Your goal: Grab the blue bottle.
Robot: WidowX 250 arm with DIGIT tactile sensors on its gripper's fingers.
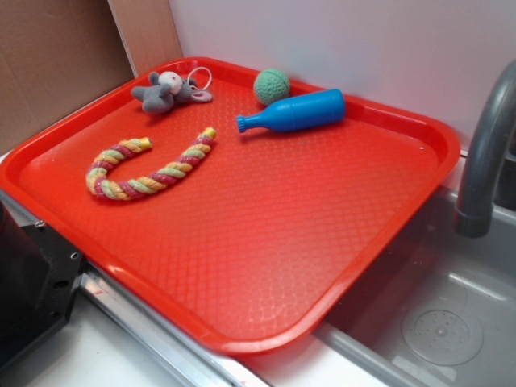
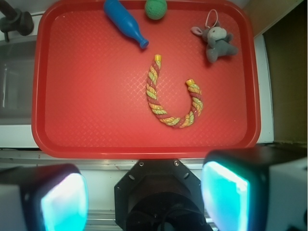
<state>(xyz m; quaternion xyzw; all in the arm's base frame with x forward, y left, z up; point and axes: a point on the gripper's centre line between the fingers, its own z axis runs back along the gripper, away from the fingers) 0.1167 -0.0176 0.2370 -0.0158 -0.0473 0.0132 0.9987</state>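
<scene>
My gripper is to grab the blue bottle next by its wide body point(image 1: 308, 111), to lift the bottle off the red tray.
The blue bottle point(image 1: 295, 112) lies on its side at the far edge of the red tray point(image 1: 242, 266), neck pointing left. In the wrist view the blue bottle point(image 2: 124, 21) sits at the top, neck toward the tray's middle. My gripper point(image 2: 144, 192) hangs high above the near tray edge, far from the bottle. Its two fingers point(image 2: 225, 195) stand wide apart and open, with nothing between them. In the exterior view only a black part of the arm shows at the lower left.
A green knitted ball point(image 1: 272, 85) rests just behind the bottle. A grey plush toy point(image 1: 164, 91) lies at the far left corner. A curved multicolour rope point(image 1: 145, 169) lies mid-left. A grey faucet point(image 1: 484, 153) and sink point(image 1: 435, 322) are to the right.
</scene>
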